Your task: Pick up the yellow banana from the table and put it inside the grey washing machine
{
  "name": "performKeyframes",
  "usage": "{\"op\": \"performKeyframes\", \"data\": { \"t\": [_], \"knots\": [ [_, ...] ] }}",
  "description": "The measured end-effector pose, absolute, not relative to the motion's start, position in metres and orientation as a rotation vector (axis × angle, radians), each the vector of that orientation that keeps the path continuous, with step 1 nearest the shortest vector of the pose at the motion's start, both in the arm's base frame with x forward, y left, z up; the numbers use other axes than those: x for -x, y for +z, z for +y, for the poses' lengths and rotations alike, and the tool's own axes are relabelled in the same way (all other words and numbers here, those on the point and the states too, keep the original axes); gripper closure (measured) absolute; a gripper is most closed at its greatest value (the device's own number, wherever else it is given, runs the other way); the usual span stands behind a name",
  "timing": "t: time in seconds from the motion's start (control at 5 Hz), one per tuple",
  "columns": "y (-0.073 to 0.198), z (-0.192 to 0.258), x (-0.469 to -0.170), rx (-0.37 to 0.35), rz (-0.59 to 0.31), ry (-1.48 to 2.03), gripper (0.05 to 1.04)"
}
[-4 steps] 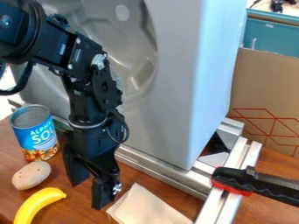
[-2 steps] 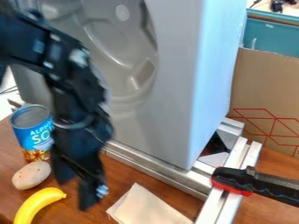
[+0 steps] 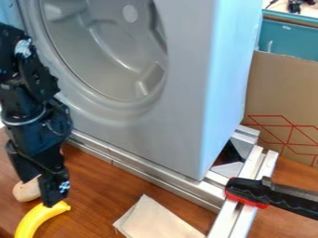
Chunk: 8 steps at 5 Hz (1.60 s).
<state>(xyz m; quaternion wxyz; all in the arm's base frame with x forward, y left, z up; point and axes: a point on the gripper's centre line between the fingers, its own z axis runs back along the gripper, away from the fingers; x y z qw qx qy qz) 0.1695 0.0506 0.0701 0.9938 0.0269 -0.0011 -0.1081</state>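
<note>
The banana [image 3: 38, 217] should go into the round hollow of the grey box, so my gripper should next grab the yellow banana by its curved body.
The black gripper [image 3: 38, 191] hangs at the left of the view with its two fingers apart. Behind and partly between them lies a tan, potato-like object [image 3: 26, 189]. The tip of the right finger overlaps the stem end of a yellow banana [image 3: 38, 217] at the lower left; whether they touch, I cannot tell. Nothing is visibly held. A folded beige cloth or paper [image 3: 155, 219] lies on the wooden table [image 3: 96, 186], right of the banana.
A large grey washer-like box [image 3: 180, 93] with a round recess stands behind a metal rail [image 3: 140, 168]. At the right are a black-and-red clamp [image 3: 248, 191] on metal bars and a cardboard sheet [image 3: 282, 93].
The arm and gripper have swung left, from beside the cloth to over the potato-like object and the banana's end, and now cover the blue soup can's place. The objects on the table look unmoved.
</note>
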Motion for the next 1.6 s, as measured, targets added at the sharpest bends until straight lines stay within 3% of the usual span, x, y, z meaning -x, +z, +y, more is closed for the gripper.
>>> {"op": "performKeyframes", "data": {
  "t": [0.4,1.2,1.6],
  "knots": [
    [0.029,0.073,-0.172,-0.026,0.090,-0.192,0.082],
    [-0.002,0.097,-0.164,-0.011,0.187,-0.088,0.082],
    [-0.017,0.095,-0.166,0.007,0.170,-0.081,0.082]
  ]
}}
